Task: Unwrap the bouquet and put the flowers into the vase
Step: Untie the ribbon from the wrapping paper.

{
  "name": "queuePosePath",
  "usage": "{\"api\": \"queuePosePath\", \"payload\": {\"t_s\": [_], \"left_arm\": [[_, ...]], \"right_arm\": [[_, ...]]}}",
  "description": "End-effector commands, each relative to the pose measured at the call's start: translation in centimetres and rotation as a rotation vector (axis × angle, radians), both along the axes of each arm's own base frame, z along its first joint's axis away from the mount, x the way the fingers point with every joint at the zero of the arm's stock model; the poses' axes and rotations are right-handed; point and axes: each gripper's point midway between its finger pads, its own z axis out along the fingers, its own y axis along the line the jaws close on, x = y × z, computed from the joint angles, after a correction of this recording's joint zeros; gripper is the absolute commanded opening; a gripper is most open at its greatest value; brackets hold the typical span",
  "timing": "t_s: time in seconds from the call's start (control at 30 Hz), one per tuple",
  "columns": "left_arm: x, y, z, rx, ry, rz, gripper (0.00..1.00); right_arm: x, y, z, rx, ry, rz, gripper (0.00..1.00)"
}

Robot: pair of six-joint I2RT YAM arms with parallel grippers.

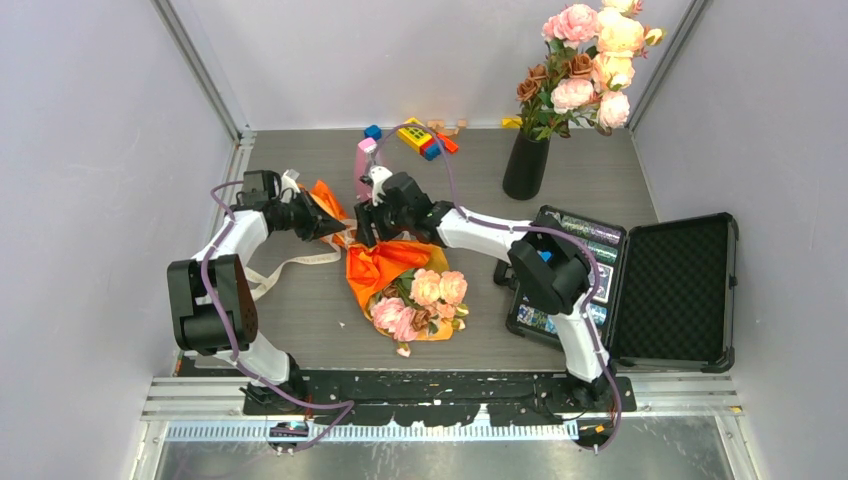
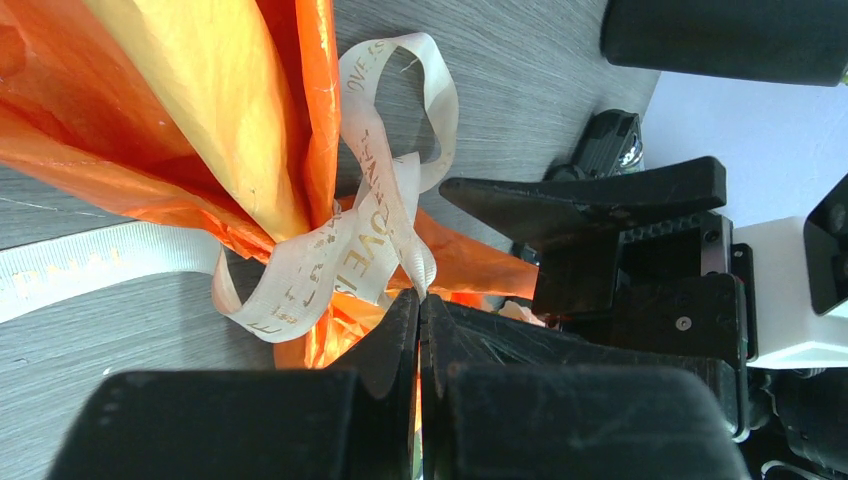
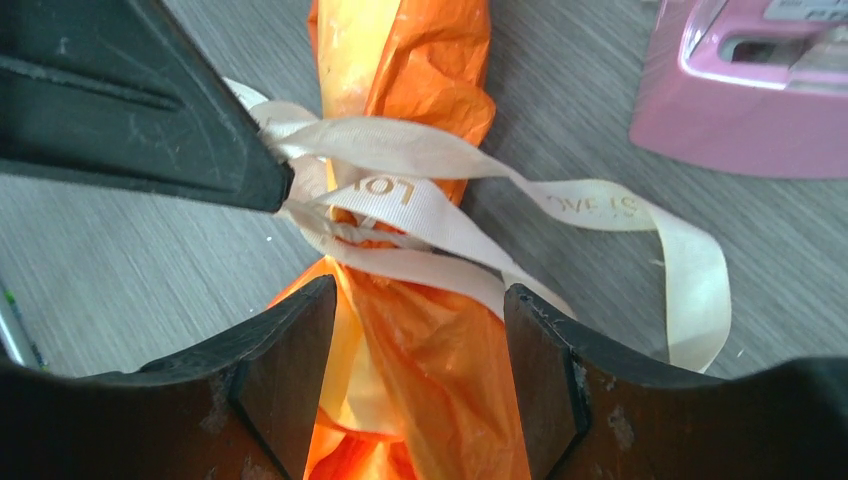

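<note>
Orange paper (image 3: 425, 360) is in my right gripper's gap while the printed ribbon (image 3: 420, 216) is still ahead, so my fingers would miss the ribbon if they closed now. My right gripper should go about 2 cm down and about 2 cm to the left first and then close on the ribbon.
The bouquet (image 1: 405, 285) lies mid-table, its orange paper (image 3: 425, 360) tied at the neck by a cream ribbon (image 3: 400, 200). Pink and peach flowers (image 1: 425, 300) stick out of its near end. My left gripper (image 2: 420, 298) is shut on a strand of the ribbon (image 2: 350, 250) beside the knot. Just below that knot, my right gripper (image 3: 420, 292) stands open with its fingers either side of the paper neck. In the top view the left gripper (image 1: 335, 222) and right gripper (image 1: 362, 226) meet at the bouquet's far end. The black vase (image 1: 526, 165) stands at the back right, holding other roses.
A pink metronome (image 1: 366, 165) stands just behind the grippers. Coloured toy blocks (image 1: 425, 138) lie along the back wall. An open black case (image 1: 672, 290) and a dark tray (image 1: 575, 255) fill the right side. A loose ribbon tail (image 1: 290, 262) trails left.
</note>
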Motion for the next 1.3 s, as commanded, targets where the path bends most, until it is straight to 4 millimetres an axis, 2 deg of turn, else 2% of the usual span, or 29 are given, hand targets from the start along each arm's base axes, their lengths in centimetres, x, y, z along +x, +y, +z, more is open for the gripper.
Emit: {"api": "queuePosePath", "payload": {"t_s": [0.0, 0.17, 0.2, 0.3, 0.53, 0.6, 0.63, 0.67, 0.7, 0.73, 0.77, 0.8, 0.83, 0.87, 0.9, 1.0, 1.13, 1.23, 1.27], "left_arm": [[0.5, -0.2, 2.5, -0.032, -0.081, -0.009, 0.0], [0.5, -0.3, 2.3, -0.038, -0.077, -0.01, 0.0], [0.6, -0.2, 2.3, -0.036, -0.076, -0.009, 0.0], [0.6, -0.2, 2.2, -0.036, -0.074, -0.007, 0.0], [0.7, -0.3, 2.2, -0.039, -0.071, -0.007, 0.0], [0.7, -0.2, 2.1, -0.038, -0.069, -0.006, 0.0], [0.7, -0.2, 2.0, -0.038, -0.067, -0.005, 0.0], [0.7, -0.1, 2.0, -0.037, -0.065, -0.003, 0.0], [0.7, -0.1, 2.0, -0.037, -0.066, -0.002, 0.0], [0.8, 0.0, 2.0, -0.037, -0.066, 0.0, 0.0], [0.8, 0.1, 2.0, -0.036, -0.066, 0.003, 0.0], [0.8, 0.2, 2.0, -0.034, -0.066, 0.008, 0.0], [0.9, 0.3, 2.0, -0.033, -0.068, 0.011, 0.0], [0.9, 0.4, 2.1, -0.034, -0.07, 0.013, 0.0], [0.9, 0.5, 2.1, -0.034, -0.071, 0.015, 0.0], [0.9, 0.5, 2.1, -0.034, -0.073, 0.017, 0.0], [0.9, 0.6, 2.1, -0.035, -0.07, 0.018, 0.0], [0.8, 0.6, 2.0, -0.035, -0.069, 0.018, 0.0], [0.8, 0.6, 2.1, -0.035, -0.071, 0.018, 0.0]], "right_arm": [[2.3, 1.9, 3.4, 0.06, -0.135, 0.027, 0.68], [2.9, 2.2, 3.0, 0.021, -0.173, 0.058, 0.67], [2.5, 2.1, 2.2, 0.001, -0.153, 0.076, 0.67], [2.3, 2.5, 1.6, -0.017, -0.154, 0.118, 0.66], [1.6, 3.0, 0.2, -0.039, -0.123, 0.19, 0.56], [1.7, 3.2, 0.3, -0.039, -0.125, 0.192, 0.41], [1.9, 3.1, 0.5, -0.041, -0.131, 0.179, 0.25], [2.0, 2.8, 0.4, -0.047, -0.131, 0.169, 0.18], [2.5, 2.6, 1.3, -0.042, -0.159, 0.137, 0.06], [2.4, 2.1, 0.9, -0.05, -0.152, 0.114, 0.03], [3.3, 1.6, 2.6, -0.037, -0.199, 0.061, 0.01], [3.1, 0.8, 2.0, -0.052, -0.193, 0.032, 0.01], [3.9, 0.1, 4.1, -0.035, -0.243, -0.025, 0.0], [3.7, -0.8, 3.6, -0.051, -0.239, -0.05, 0.0], [4.4, -1.9, 5.5, -0.044, -0.284, -0.123, 0.0], [4.4, -5.2, 7.1, -0.074, -0.321, -0.238, 0.0], [4.6, -9.4, 8.1, -0.138, -0.36, -0.39, 0.0], [4.2, -11.9, 7.6, -0.194, -0.36, -0.458, 0.0], [4.4, -12.9, 8.3, -0.198, -0.374, -0.498, 0.0]]}}
